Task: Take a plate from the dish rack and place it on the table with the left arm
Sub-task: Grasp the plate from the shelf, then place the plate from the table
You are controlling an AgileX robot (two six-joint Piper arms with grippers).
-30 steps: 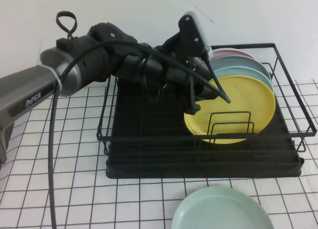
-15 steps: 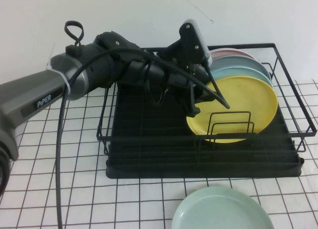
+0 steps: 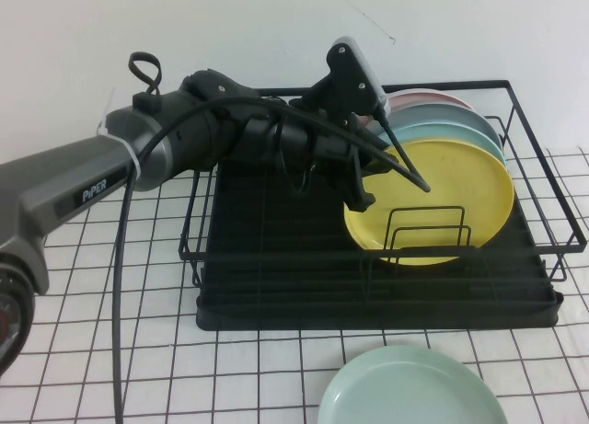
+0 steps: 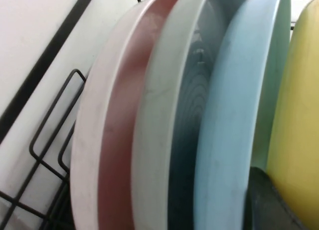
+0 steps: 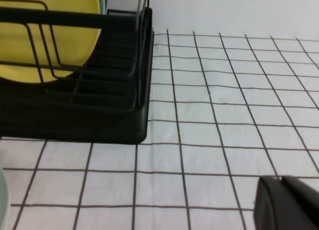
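My left gripper takes hold of the yellow plate by its upper rim [image 3: 394,152] next, since the light blue plate [image 3: 451,131] stands close behind the yellow plate.
The yellow plate [image 3: 451,194] stands on edge at the front of the row in the black dish rack [image 3: 276,258]. My left gripper [image 3: 396,195] is nearly closed on the plate's upper left rim, jaws stopped by it. In the left wrist view one black finger [image 4: 271,205] sits between the yellow plate [image 4: 304,115] and the light blue plate [image 4: 229,120] behind it. The plate still rests in the wire dividers. My right gripper [image 5: 289,202] is shut and empty, low over the grid-cloth table [image 5: 224,115] beside the rack [image 5: 99,110].
Behind the yellow plate stand light blue [image 3: 451,130], grey [image 3: 442,114] and pink [image 3: 428,97] plates. A mint green plate [image 3: 412,387] lies on the table [image 3: 110,332] in front of the rack. The rack's wire walls surround the plates.
My left arm has pushed further right into the rack, and its gripper has closed in on the yellow plate's rim. The plate has shifted very slightly right.
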